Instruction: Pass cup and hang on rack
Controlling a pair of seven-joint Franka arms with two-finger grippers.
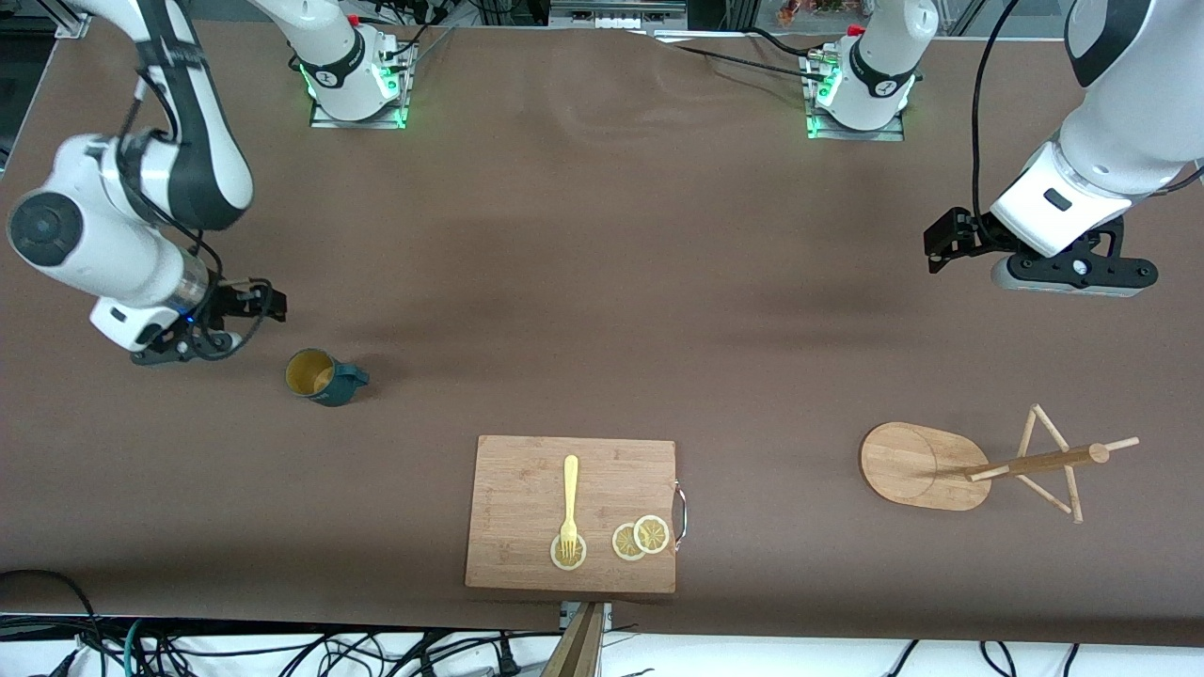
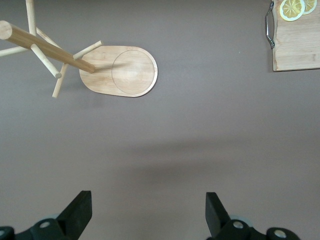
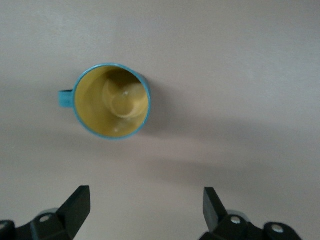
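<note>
Next, my right gripper picks up the cup by its rim. That leaves the cup's handle free to hang on the rack.
The cup, a dark teal mug with a yellowish inside, stands upright on the table toward the right arm's end; its handle points toward the table's middle. My right gripper hovers beside it, open and empty. In the right wrist view the cup lies ahead of the open gripper, clear of both fingers. The bamboo rack stands toward the left arm's end, near the front camera. My left gripper hangs open and empty over bare table, and the left wrist view shows the rack ahead of that gripper.
A rectangular bamboo cutting board with a metal handle lies at the table's front middle, carrying a yellow fork and lemon slices. Its corner shows in the left wrist view. Cables run along the table's front edge.
</note>
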